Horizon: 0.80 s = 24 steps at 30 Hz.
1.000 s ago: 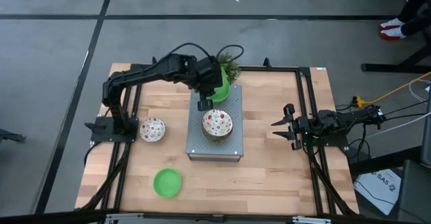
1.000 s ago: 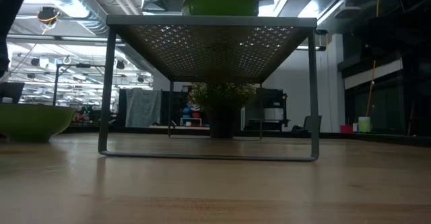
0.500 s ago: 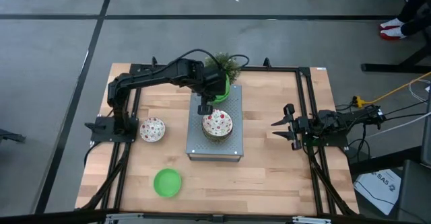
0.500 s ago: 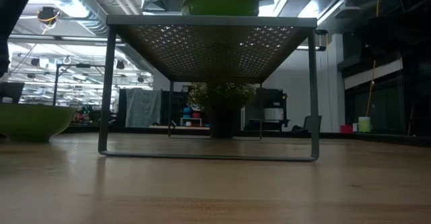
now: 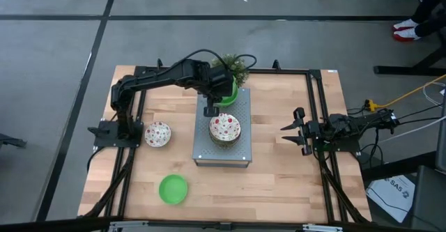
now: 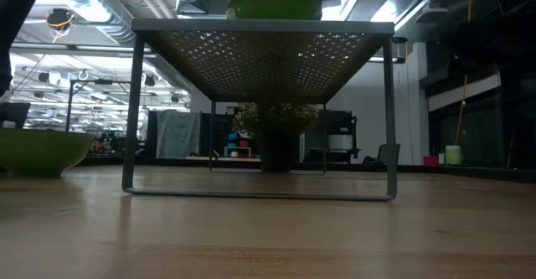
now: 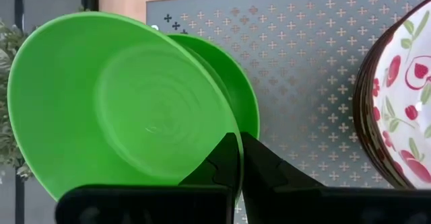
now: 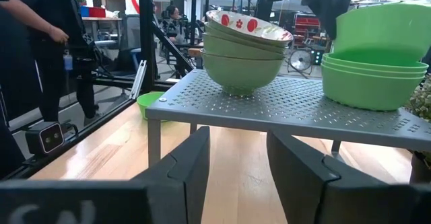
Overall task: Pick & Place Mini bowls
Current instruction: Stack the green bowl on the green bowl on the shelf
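Note:
My left gripper holds the bowl and should let go of it now. The held bowl's base (image 7: pixel 151 93) lies in the green stack's top rim, so the bowl would nest there.
A grey perforated rack (image 5: pixel 240 145) stands mid-table. Its near part carries a stack of mini bowls topped by a red-speckled one (image 5: pixel 224 127). Its far part carries a stack of plain green bowls (image 8: pixel 374 79). My left gripper (image 5: pixel 214 103) is shut on one more green bowl (image 7: pixel 121 103), tilted over that green stack. A speckled bowl (image 5: pixel 157 134) and a green bowl (image 5: pixel 173 189) rest on the table, left of the rack. At the table's right side my right gripper (image 5: pixel 284 134) waits, open, holding nothing. My left gripper pinches the green bowl's rim (image 7: pixel 225 120) between its two fingers, one on the inner face and one on the outer. The fingers slant down from the table's left. The bowl is tilted, its lower side (image 8: pixel 377 52) down in the green stack's top bowl; whether they touch I cannot tell.
A small potted plant (image 5: pixel 235 68) stands just behind the rack's far edge, close to the held bowl. Black rails (image 5: pixel 322 106) run along the table's left and right sides. Bare wood (image 5: pixel 279 176) lies around the rack's near right side.
My left gripper has sunk a little toward the rack's far part and rolled at the wrist, staying shut. The green bowl it holds has come down with it over the green stack and shows less of its face from above.

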### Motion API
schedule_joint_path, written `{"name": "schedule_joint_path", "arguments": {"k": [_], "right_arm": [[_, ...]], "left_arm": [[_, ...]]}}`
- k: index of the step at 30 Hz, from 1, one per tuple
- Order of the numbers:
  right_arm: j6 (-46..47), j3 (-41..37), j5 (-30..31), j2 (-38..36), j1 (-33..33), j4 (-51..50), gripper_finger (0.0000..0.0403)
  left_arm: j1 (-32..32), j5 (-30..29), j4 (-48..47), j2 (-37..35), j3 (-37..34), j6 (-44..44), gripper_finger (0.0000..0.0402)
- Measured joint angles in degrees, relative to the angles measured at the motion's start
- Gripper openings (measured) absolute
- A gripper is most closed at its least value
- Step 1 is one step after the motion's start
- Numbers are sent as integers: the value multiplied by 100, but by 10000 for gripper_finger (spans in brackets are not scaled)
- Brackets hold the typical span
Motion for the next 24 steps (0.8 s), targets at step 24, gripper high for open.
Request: {"name": "schedule_joint_path", "arguments": {"k": [24], "right_arm": [[0, 0, 0, 0, 1, -1, 147]], "left_arm": [[15, -351, -30, 0, 0, 15, 87]]}}
